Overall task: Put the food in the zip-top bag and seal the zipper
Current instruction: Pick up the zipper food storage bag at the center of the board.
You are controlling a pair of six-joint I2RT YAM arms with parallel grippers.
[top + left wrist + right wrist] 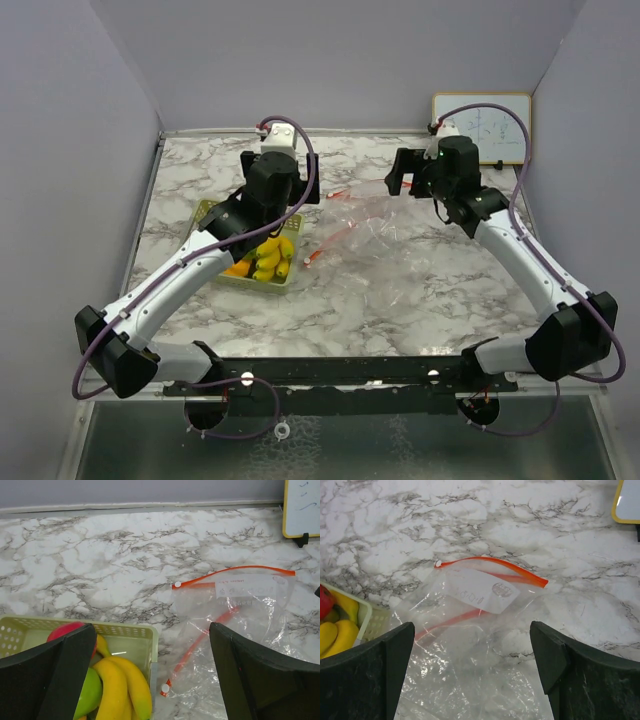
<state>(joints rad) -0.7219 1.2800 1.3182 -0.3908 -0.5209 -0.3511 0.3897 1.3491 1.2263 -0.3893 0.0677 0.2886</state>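
Note:
I should next use my right gripper to grab the zip-top bag by its zipper end (406, 184) (541, 582) farthest from the tray, so the bag's opening stays free for food.
The food (268, 258), yellow bananas with an orange piece, lies in the pale green tray (207, 214) at left centre. The left wrist view shows bananas (117, 685) with a green and a red piece. Two clear zip-top bags (375, 240) lie flat and empty to the tray's right, each with its own red-orange zipper (330, 235). My left gripper (285, 200) is open above the tray's far right corner (152, 630). My right gripper (400, 182) is open above the bags (472, 625). The bags (480, 655) and zippers (490, 562) lie below it.
A small whiteboard with a yellow frame (482, 127) stands at the back right against the wall. Grey walls close in the marble table (400, 300) on three sides. A narrow strip of marble lies between the tray's rim (367, 615) and the bags' left edge.

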